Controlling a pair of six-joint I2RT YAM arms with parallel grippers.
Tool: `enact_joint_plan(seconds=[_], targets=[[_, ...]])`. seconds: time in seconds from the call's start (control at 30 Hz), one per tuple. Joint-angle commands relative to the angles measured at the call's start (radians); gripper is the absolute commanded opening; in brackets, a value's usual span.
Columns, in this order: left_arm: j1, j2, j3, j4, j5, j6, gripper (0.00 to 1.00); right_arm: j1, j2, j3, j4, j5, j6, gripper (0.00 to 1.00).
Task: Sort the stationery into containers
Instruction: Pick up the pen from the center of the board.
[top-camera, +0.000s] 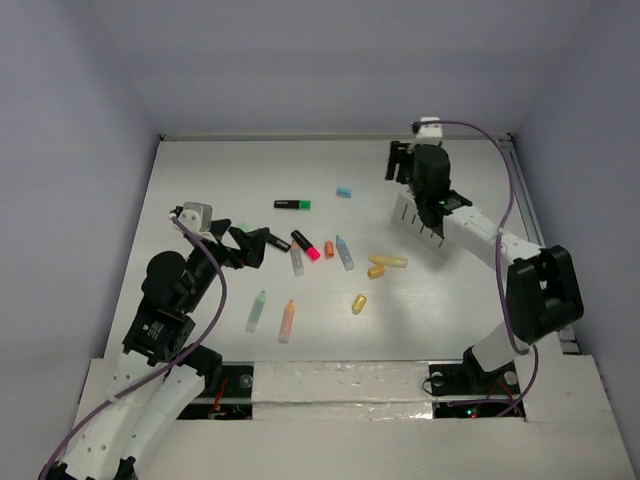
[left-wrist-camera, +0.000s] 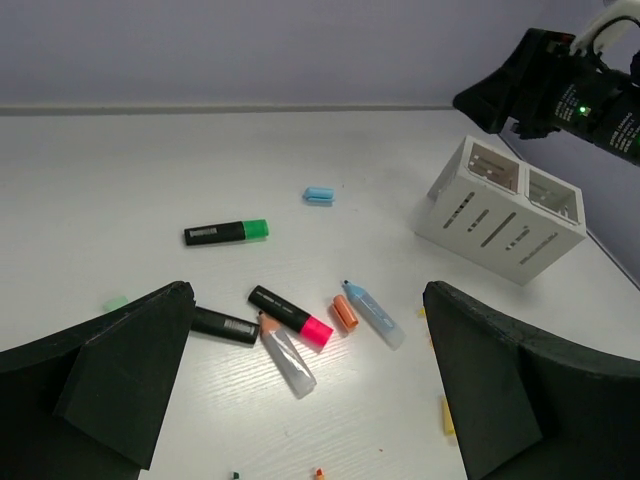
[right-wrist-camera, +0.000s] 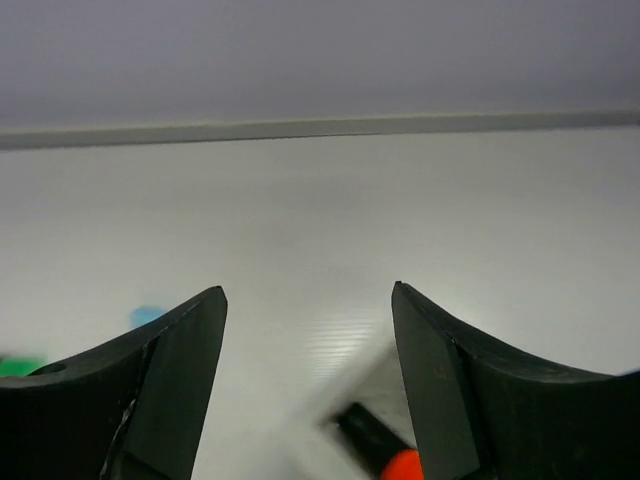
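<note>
My right gripper grabs the black marker near its end away from the clear marker (top-camera: 269, 238) next, leaving the black marker's body free to enter the box.
The stationery lies scattered mid-table. My left gripper (top-camera: 262, 246) is open and empty, high over a cluster: a black-and-pink highlighter (left-wrist-camera: 290, 315), a clear marker (left-wrist-camera: 288, 355), an orange cap (left-wrist-camera: 345, 312), a light blue marker (left-wrist-camera: 373, 313) and a black marker (left-wrist-camera: 225, 325). A black-and-green marker (top-camera: 292, 204) and a light blue cap (top-camera: 344, 191) lie farther back. The white compartment box (top-camera: 420, 222) stands at the right. My right gripper (top-camera: 397, 165) is open above its far end. In the right wrist view a blurred black-and-orange marker (right-wrist-camera: 395, 462) shows in the box below the fingers.
Yellow marker (top-camera: 388, 261), orange-yellow cap (top-camera: 376, 271) and yellow cap (top-camera: 359, 303) lie left of the box. A mint marker (top-camera: 256, 311) and an orange marker (top-camera: 287, 320) lie nearer the front. Walls enclose the table on three sides.
</note>
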Motion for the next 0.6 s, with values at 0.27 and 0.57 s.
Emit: enact_joint_plan(seconds=[0.27, 0.57], targets=[[0.005, -0.035, 0.044, 0.012, -0.05, -0.016, 0.99, 0.352, 0.392, 0.51, -0.352, -0.584, -0.086, 0.57], [0.005, -0.06, 0.054, -0.012, -0.137, -0.03, 0.99, 0.45, 0.687, 0.857, -0.572, -0.627, -0.171, 0.74]])
